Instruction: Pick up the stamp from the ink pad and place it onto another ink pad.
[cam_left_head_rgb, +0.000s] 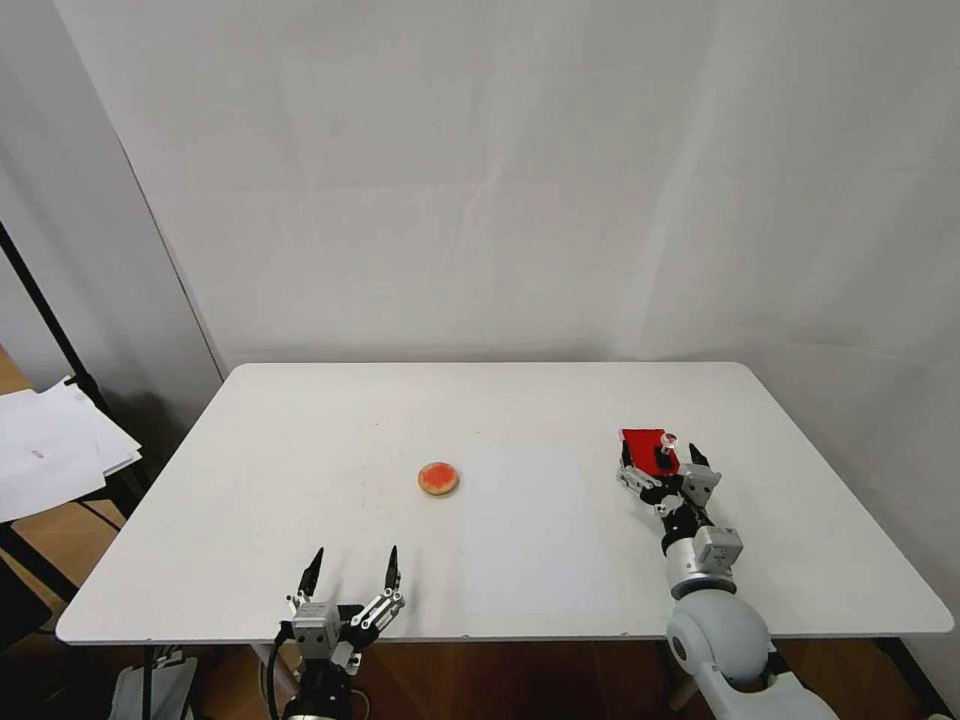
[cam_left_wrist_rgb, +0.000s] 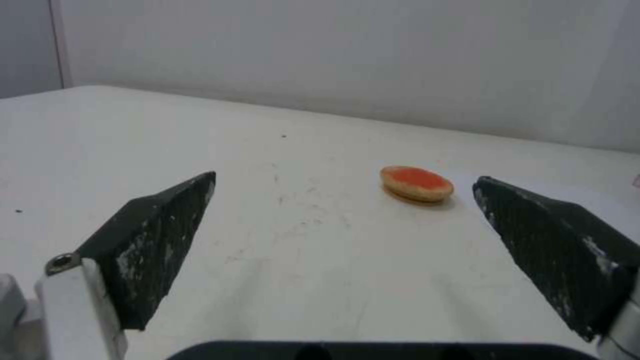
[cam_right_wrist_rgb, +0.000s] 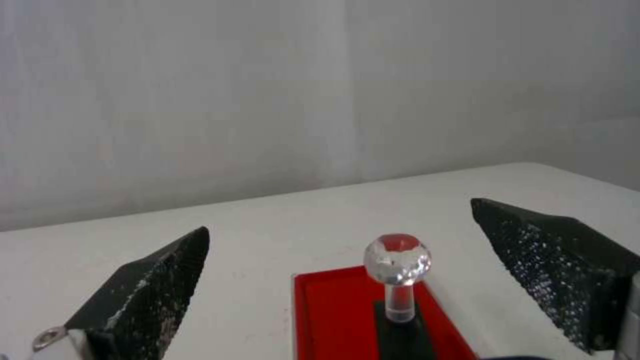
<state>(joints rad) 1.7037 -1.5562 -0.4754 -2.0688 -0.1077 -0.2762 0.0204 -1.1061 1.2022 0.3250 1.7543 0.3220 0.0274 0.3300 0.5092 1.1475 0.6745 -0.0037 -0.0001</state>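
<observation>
My right gripper needs to set the stamp onto the round orange-red pad (cam_left_head_rgb: 438, 478). It should grab the stamp by its clear knob (cam_left_head_rgb: 664, 458) next.
The stamp (cam_left_head_rgb: 668, 448), a clear faceted knob on a black base, stands upright on the flat red ink pad (cam_left_head_rgb: 645, 446) at the right of the white table (cam_left_head_rgb: 540, 570). My right gripper (cam_left_head_rgb: 660, 457) is open, with one finger on each side of the stamp and not touching it. In the right wrist view the stamp (cam_right_wrist_rgb: 397, 262) rises from the ink pad (cam_right_wrist_rgb: 333, 315) between the dark fingers (cam_right_wrist_rgb: 147, 295). The round orange-red pad with a tan rim (cam_left_head_rgb: 438, 478) lies near the table's middle. My left gripper (cam_left_head_rgb: 355, 553) waits open at the front edge, with the round pad (cam_left_wrist_rgb: 417, 183) farther off ahead of it.
A white backdrop stands close behind the table's far edge. Loose white papers (cam_left_head_rgb: 50, 450) and a black slanted pole (cam_left_head_rgb: 45, 310) stand off the table's left side. A sheet of white paper lies between the two pads.
</observation>
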